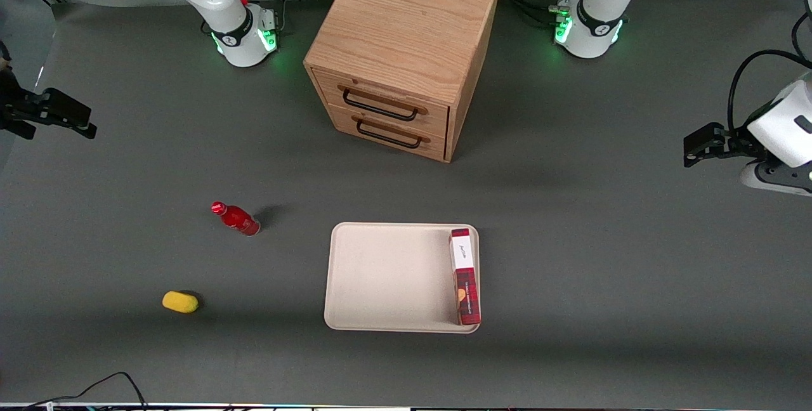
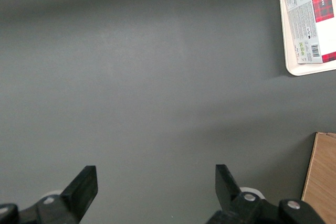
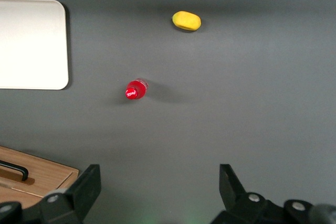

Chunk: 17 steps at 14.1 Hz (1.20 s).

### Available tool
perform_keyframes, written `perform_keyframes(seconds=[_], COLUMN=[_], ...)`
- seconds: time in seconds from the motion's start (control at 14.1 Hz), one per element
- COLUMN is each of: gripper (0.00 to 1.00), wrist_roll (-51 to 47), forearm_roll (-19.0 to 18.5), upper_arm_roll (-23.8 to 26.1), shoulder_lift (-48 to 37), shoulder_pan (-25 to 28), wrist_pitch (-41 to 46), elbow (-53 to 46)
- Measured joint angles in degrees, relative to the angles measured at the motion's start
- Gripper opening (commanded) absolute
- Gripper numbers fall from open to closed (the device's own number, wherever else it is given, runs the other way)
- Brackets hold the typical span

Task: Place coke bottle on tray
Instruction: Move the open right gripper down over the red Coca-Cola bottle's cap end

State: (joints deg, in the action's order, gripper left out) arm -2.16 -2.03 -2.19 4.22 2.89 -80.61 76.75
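Observation:
The right gripper grips the bottle by its capped top (image 1: 218, 208) next, to set the small red coke bottle on the tray (image 1: 387, 278).
The coke bottle (image 1: 236, 219) (image 3: 135, 91), small, glossy and all red, stands upright on the dark table. It is apart from the tray, toward the working arm's end. The tray (image 1: 387, 278) (image 3: 31, 43) is a flat cream rectangle with a low rim, near the table's middle. My right gripper (image 1: 79, 120) (image 3: 160, 174) hovers high at the working arm's end of the table, well away from the bottle. It is open and nothing is between its fingers.
A long red plaid box (image 1: 464, 274) lies in the tray along its edge toward the parked arm. A small yellow oval object (image 1: 181, 302) (image 3: 186, 20) lies nearer the front camera than the bottle. A wooden two-drawer cabinet (image 1: 399, 49) stands farther from the camera than the tray.

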Motion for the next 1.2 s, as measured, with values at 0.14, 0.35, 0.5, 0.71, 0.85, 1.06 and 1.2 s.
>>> perform_keyframes(seconds=[0.14,0.35,0.5,0.71,0.85,1.06,1.2], gripper=[1.00,1.00,1.00,1.00,1.00,1.00,1.00], wrist_roll=[-0.37,-2.15,-2.18,-2.18,-2.45,-2.93,-3.16], forearm_roll=[0.50,0.75,0.96,1.24,1.33,2.48,3.87], upper_arm_roll=[0.95,1.67,1.72,1.80,1.99,2.64,3.32], shoulder_lift=[-0.01,0.00,0.16,1.00,1.67,2.41,2.18], shoulder_pan=[-1.57,-1.82,-1.84,-1.83,-1.83,-1.83,-1.84], wrist_pitch=[0.17,0.58,1.05,1.27,1.50,-3.24,-11.30], elbow=[-0.56,-1.16,-1.18,-1.17,-0.91,3.20,9.83])
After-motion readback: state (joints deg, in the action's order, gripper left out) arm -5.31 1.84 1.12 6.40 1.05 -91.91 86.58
